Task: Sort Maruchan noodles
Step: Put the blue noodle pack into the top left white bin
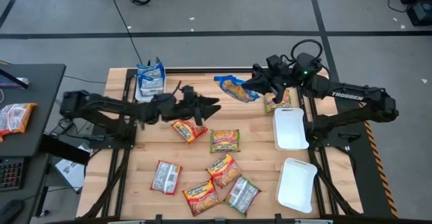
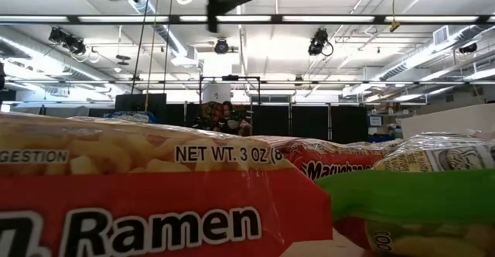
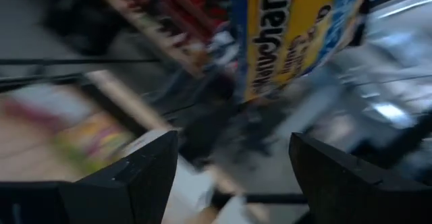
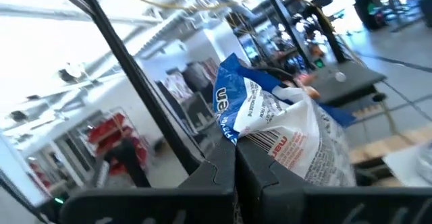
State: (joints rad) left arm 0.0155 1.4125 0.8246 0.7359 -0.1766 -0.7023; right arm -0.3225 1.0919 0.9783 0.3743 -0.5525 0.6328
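The blue-and-yellow packet has a free crimped end (image 1: pixel 220 81), and my left gripper will reach the packet and grab it there to sort it with the blue-white stack (image 1: pixel 150 79).
My right gripper (image 1: pixel 251 86) (image 4: pixel 235 158) is shut on a blue-and-yellow Maruchan packet (image 1: pixel 235 89) above the table's far middle. My left gripper (image 1: pixel 210 106) (image 3: pixel 233 177) is open just left of it, its fingers pointing at that packet (image 3: pixel 290 28) without touching it. A stack of blue-white packets (image 1: pixel 150 79) lies at the far left corner. Several more packets lie flat on the table: red (image 1: pixel 189 130), green (image 1: pixel 225 140), orange (image 1: pixel 223 167), pinkish-silver (image 1: pixel 165 177), red-yellow (image 1: pixel 201 196) and green (image 1: pixel 241 193). Another packet (image 1: pixel 277 102) lies under the right arm. My right gripper pinches the blue-and-yellow packet between its two fingers by a crumpled end (image 4: pixel 270 143). The fingers come about level from the table's right side. The rest of the packet sticks out beyond the fingertips toward the left gripper and appears lifted clear of the table.
Two white rectangular trays (image 1: pixel 290 127) (image 1: pixel 298 184) sit along the table's right side. In the low view, packets (image 2: pixel 155 203) close to the lens block most of the table. A dark desk with another packet (image 1: pixel 15 116) stands beyond the table's left edge.
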